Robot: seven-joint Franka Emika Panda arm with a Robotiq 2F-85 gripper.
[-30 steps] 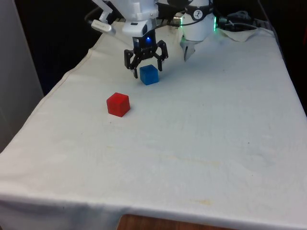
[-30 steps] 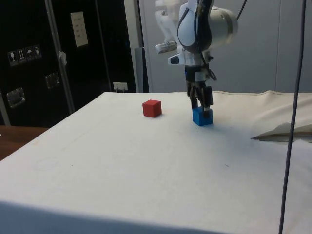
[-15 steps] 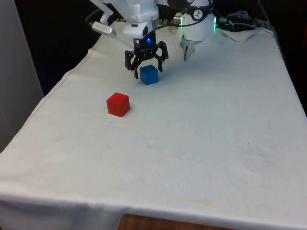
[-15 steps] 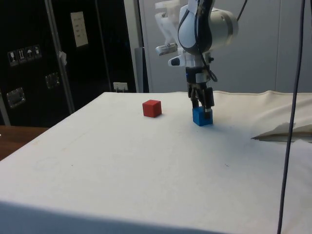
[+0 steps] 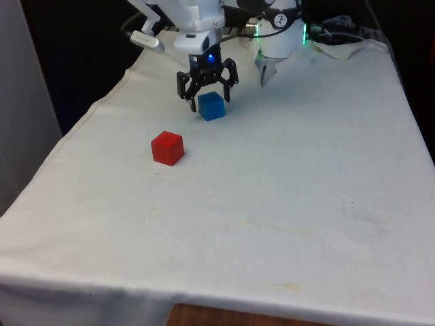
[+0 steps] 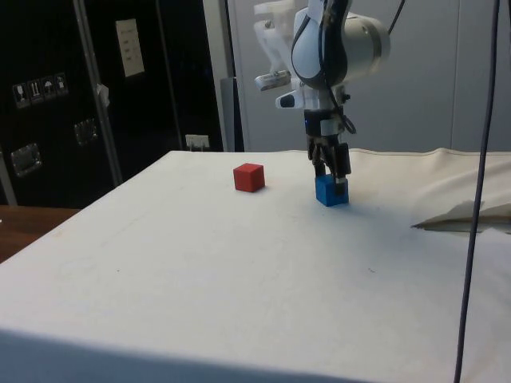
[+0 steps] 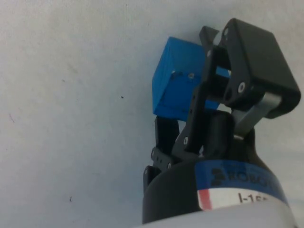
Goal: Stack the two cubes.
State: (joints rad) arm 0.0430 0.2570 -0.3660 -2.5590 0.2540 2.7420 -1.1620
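My gripper grips the blue cube [image 5: 211, 106] by two opposite sides next, to stack the two cubes.
A blue cube [image 5: 211, 106] rests on the white cloth near the table's far end. My gripper [image 5: 206, 92] hangs open just above it, one finger to each side of the cube's top and neither pressing on it. From the side, the gripper [image 6: 330, 171] sits right over the blue cube [image 6: 330, 192]. The wrist view has the blue cube [image 7: 178, 80] lying between the spread fingers [image 7: 247, 54]. A red cube [image 5: 167, 148] stands alone on the cloth, nearer the camera and toward the front view's left; in the side view the red cube [image 6: 249, 177] is well apart from the blue one.
Crumpled cloth [image 5: 343, 47] is bunched at the table's far right corner in the front view. A thin cable [image 6: 475, 191] hangs down at the side view's right. The cloth's left edge [image 5: 81, 125] drops off close to the red cube.
The gripper has come down slightly toward the blue cube and stays open. Neither cube has moved.
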